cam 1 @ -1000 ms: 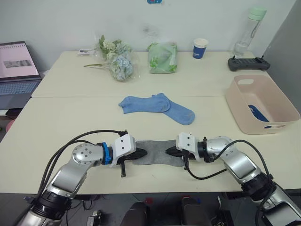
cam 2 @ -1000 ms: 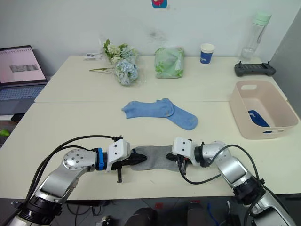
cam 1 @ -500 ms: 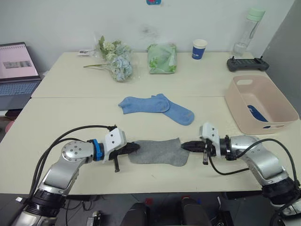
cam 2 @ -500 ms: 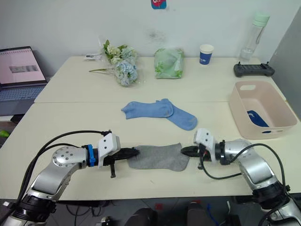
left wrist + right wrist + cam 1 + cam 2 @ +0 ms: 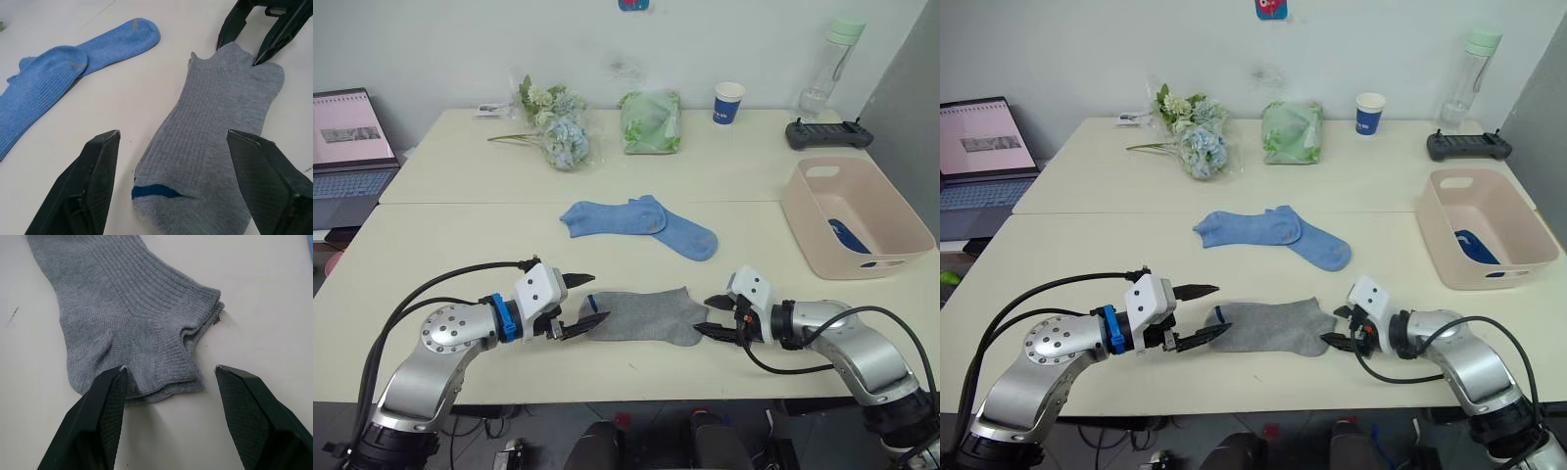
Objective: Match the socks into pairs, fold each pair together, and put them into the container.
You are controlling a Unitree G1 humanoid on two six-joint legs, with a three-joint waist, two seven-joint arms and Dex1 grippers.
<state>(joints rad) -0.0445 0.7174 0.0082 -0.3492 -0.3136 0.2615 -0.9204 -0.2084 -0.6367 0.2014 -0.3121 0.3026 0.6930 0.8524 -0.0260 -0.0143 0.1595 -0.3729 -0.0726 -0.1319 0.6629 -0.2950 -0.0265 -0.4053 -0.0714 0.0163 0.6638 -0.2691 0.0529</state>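
Observation:
The matched pair needs to be folded for the container, so I will grab the grey socks by their cuff end [image 5: 689,315] [image 5: 171,374] with my right gripper next.
A grey sock pair [image 5: 646,317] lies flat near the table's front edge, and two layers show at its cuff [image 5: 122,318]. At the sock's toe end, which carries a navy stripe [image 5: 215,132], my left gripper [image 5: 597,297] stands open with nothing between its fingers. My right gripper [image 5: 703,314] is open at the cuff end, its tips just off the cloth. Two light blue socks [image 5: 636,220] overlap mid-table. The pale pink container [image 5: 813,230] stands at the right with a navy sock [image 5: 847,235] inside.
At the back stand a flower bunch [image 5: 558,127], a green bag [image 5: 653,120], a blue paper cup [image 5: 729,101], a bottle [image 5: 832,64] and a black controller [image 5: 830,132]. A laptop [image 5: 350,142] sits far left.
Both closed grippers pressed on the grey sock, drew apart over it and smoothed it out. Both have now opened, and the sock lies flat.

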